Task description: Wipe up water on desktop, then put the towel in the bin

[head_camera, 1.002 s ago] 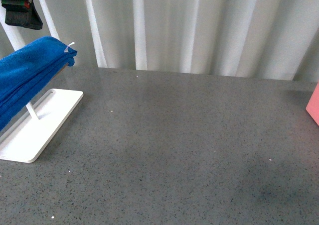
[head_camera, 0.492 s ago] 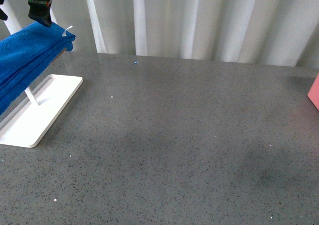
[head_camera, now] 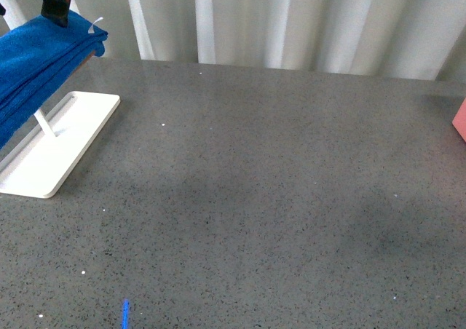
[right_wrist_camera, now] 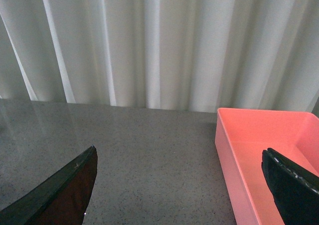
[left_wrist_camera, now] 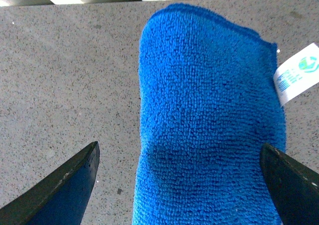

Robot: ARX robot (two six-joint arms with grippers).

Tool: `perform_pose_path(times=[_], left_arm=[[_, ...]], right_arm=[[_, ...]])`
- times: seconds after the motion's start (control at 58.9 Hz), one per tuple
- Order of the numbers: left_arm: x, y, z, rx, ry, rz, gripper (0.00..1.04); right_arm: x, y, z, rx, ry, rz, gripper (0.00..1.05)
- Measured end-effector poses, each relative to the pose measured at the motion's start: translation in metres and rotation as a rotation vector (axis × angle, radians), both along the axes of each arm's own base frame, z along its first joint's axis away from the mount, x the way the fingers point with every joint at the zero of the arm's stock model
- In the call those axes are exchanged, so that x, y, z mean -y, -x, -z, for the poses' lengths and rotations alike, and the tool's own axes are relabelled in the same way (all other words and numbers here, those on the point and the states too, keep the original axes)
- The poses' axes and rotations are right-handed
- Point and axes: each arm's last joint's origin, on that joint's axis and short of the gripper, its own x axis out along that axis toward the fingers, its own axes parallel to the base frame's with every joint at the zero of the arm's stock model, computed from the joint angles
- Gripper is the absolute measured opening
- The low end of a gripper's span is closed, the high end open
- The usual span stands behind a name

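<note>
The towel [head_camera: 40,63] has to wipe up the water on the desktop, so the robot's left gripper should grab it next by its folded top near the tag [head_camera: 95,25].
The blue fluffy towel [head_camera: 40,63] hangs folded over a rack at the far left of the grey speckled desktop [head_camera: 262,191]. Its white tag [head_camera: 95,25] sticks up at its far end. My left gripper [head_camera: 52,5] is open just above the towel's top. In the left wrist view the towel [left_wrist_camera: 209,115] lies between the two spread fingers [left_wrist_camera: 65,185], not gripped, with the tag [left_wrist_camera: 296,78] at one side. The pink bin [head_camera: 460,120] shows only as a corner at the right edge. My right gripper [right_wrist_camera: 179,195] is open and empty, beside the bin [right_wrist_camera: 264,145].
The white flat rack base [head_camera: 51,151] with a thin white post [head_camera: 44,123] stands under the towel at the left. White pleated curtains [head_camera: 291,23] close the back of the desk.
The view has shifted slightly, so the towel and rack sit a little higher in it. My left gripper has come down to the towel's top end.
</note>
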Motion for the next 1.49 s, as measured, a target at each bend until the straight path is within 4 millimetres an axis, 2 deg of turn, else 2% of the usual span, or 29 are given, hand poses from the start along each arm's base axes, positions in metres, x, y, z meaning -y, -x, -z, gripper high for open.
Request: perform_pose_path(times=[0.509,0.917,1.053,1.205,1.324,1.494], left_arm=[[0.007,0.002,0.016,-0.040,-0.011,0.035,0.97],[0.007,0.003,0.019,-0.055,-0.014,0.040,0.34],[0.006,0.004,0.011,-0.039,-0.023,0.049,0.09],[0.004,0.004,0.007,-0.022,-0.050,0.061,0.06],[-0.012,0.010,-0.014,0.016,-0.068,0.051,0.06],[-0.033,0.021,-0.057,0.110,-0.064,0.030,0.06]], right_arm=[[0.000,0.000,0.000,0.000,0.000,0.000,0.98],[0.000,0.000,0.000,0.000,0.000,0.000,0.98],[0.000,0.000,0.000,0.000,0.000,0.000,0.98],[0.000,0.000,0.000,0.000,0.000,0.000,0.98],[0.000,0.000,0.000,0.000,0.000,0.000,0.98],[0.000,0.000,0.000,0.000,0.000,0.000,0.98]])
